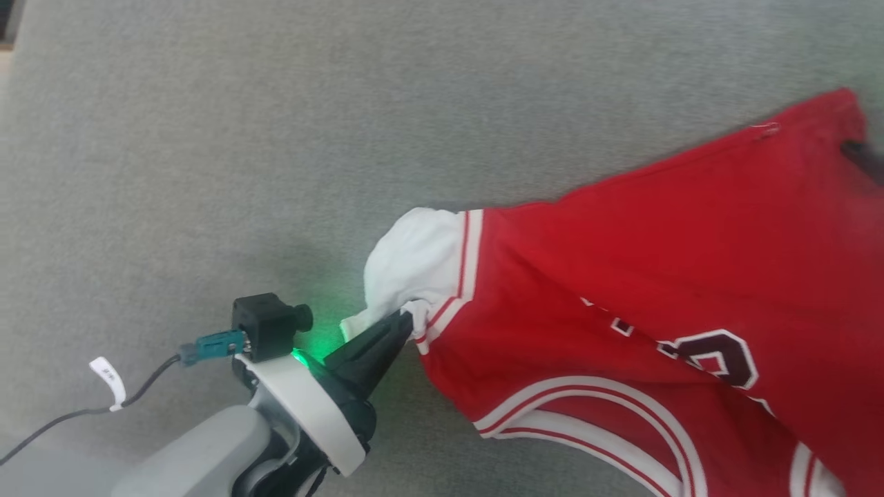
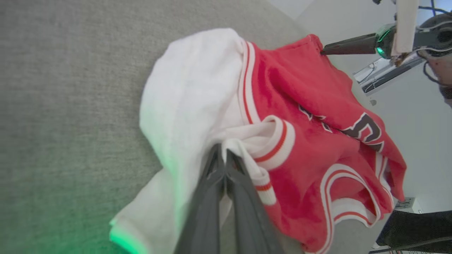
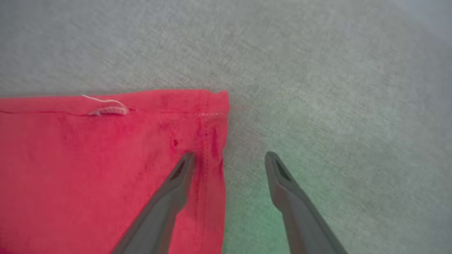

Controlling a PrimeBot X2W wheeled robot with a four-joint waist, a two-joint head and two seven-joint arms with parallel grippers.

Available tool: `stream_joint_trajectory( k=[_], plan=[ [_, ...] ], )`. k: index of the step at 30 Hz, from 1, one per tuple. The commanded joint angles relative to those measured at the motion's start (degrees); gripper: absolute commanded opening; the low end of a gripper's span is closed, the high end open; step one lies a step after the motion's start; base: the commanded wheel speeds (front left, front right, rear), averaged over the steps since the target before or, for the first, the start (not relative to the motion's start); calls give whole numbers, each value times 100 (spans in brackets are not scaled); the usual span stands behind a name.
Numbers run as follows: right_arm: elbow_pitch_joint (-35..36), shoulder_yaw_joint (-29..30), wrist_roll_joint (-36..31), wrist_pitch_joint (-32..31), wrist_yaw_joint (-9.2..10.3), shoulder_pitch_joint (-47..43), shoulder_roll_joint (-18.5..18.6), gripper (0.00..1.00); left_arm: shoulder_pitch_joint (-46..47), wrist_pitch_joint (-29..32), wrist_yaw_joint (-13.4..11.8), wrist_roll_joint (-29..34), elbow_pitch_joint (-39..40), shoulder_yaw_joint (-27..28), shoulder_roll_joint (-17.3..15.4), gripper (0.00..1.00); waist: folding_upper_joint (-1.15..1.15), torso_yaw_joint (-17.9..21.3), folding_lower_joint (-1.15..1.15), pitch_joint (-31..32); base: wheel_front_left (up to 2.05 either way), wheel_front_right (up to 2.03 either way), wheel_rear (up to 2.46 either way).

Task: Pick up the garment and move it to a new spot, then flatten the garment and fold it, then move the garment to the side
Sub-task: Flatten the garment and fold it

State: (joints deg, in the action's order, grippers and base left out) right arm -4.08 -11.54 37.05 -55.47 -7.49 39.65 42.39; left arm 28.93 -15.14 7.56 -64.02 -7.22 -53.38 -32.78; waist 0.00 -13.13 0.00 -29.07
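Observation:
I should grab the red jersey (image 1: pixel 663 248) by its hem corner (image 1: pixel 847 112) with my right gripper next. Then the jersey can be flattened for folding.
The garment (image 1: pixel 621 276), a red jersey with white sleeve panels and striped trim, lies spread over the right of a grey fabric surface (image 1: pixel 276 138). My left gripper (image 1: pixel 404 323) is shut on the bunched white sleeve, seen close in the left wrist view as the gripper (image 2: pixel 223 152) pinches the sleeve's striped edge. The jersey (image 2: pixel 303 116) stretches away from it toward my right gripper (image 2: pixel 326 51) at the far corner. In the right wrist view my right gripper (image 3: pixel 229 157) is open astride the jersey's hem corner (image 3: pixel 197 106), one finger over red cloth, the other over bare surface.
A black cable with a white tag (image 1: pixel 107 376) trails from my left wrist at the lower left. In the left wrist view the grey surface ends at the upper right, with pale floor and a dark object (image 2: pixel 416 229) beyond it.

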Motion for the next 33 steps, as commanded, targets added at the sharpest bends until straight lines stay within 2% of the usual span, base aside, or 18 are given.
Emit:
stream_joint_trajectory(
  k=[1, 5, 6, 7, 8, 9, 14, 17, 24, 28, 33],
  plan=[
    [-58, -81, -7, -17, -1, 25, 44, 100, 46, 1, -18, -36, -40, -11, 16, 0, 0, -110, 0, -72, 0, 0, 0],
    [-453, -690, 205, -114, -1, 127, 205, 100, 38, 1, -18, -55, -97, -19, 105, 0, 0, -171, 0, -64, 0, 0, 0],
    [-520, -778, 276, -135, -1, 144, 237, 80, 19, 1, -18, -56, -107, -12, 120, 0, 0, -170, 0, -61, 0, 0, 0],
    [-567, -848, 325, -139, -1, 155, 275, 32, -1, 1, -18, -54, -119, -5, 133, 0, 0, -164, 0, -55, 0, 0, 0],
    [-607, -886, 362, -89, -1, 175, 308, 6, -9, 1, -18, -55, -137, -4, 144, 0, 0, -155, 0, -49, 0, 0, 0],
    [-652, -882, 400, 13, 1, 209, 320, 0, -5, 1, -18, -62, -155, -7, 154, 0, 0, -140, 0, -41, 0, 0, 0],
    [-922, -584, 534, 717, 3, 540, 176, 0, 377, 0, -17, -62, -82, 53, 108, 0, 0, 1, 0, 54, 0, 0, 0],
    [-1194, -293, 626, 1058, 1, 808, -60, 0, 721, 0, -18, -85, -31, 149, -38, 0, 0, 140, 0, 157, 0, 0, 0],
    [-2006, 452, 300, 1942, 1, 1772, -502, 0, 2163, 6, -18, -797, -168, 381, -418, 0, 0, 598, 0, 212, 0, 0, 0],
    [-2660, 1046, -204, 2631, 2, 2660, -809, 0, 3306, 188, -18, -1315, -681, 547, -599, 0, 0, 870, 0, 59, 0, 0, 0],
    [-3398, 1666, -802, 3442, 12, 3742, -1120, 0, 4836, 378, -21, -1657, -1789, 913, -492, 0, 0, 1118, 0, -165, 0, 0, 0]
  ],
)
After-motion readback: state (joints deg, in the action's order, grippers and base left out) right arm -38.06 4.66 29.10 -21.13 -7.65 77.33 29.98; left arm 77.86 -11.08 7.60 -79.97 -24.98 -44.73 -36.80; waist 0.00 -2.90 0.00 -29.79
